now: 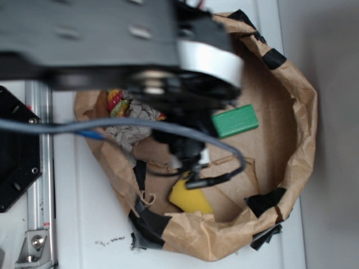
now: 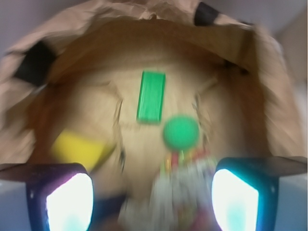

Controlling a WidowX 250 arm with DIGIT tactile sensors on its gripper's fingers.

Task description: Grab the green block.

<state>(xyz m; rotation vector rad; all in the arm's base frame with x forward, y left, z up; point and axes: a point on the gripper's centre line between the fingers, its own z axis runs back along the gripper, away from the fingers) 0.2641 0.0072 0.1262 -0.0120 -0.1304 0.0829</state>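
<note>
My gripper grabs the green block (image 2: 151, 96) next, gripping its long sides at one short end (image 2: 149, 113).
The green block (image 1: 235, 121) is a flat bright-green brick lying on the floor of a crumpled brown paper basket (image 1: 300, 112). In the wrist view the green block (image 2: 151, 96) lies lengthwise ahead of me, with the round green ball (image 2: 181, 132) just right of and nearer than it. My gripper (image 2: 151, 202) is open and empty, its two glowing fingers (image 2: 70, 202) wide apart, hovering above the basket short of the block. In the exterior view the arm hides the gripper and the ball.
A yellow sponge wedge (image 1: 189, 197) (image 2: 79, 148) lies at the basket's near left. A grey and multicoloured cloth toy (image 1: 130, 120) (image 2: 185, 192) sits under the gripper. Black tape patches (image 1: 274, 58) mark the raised paper rim. A metal rail (image 1: 39, 185) runs at the left.
</note>
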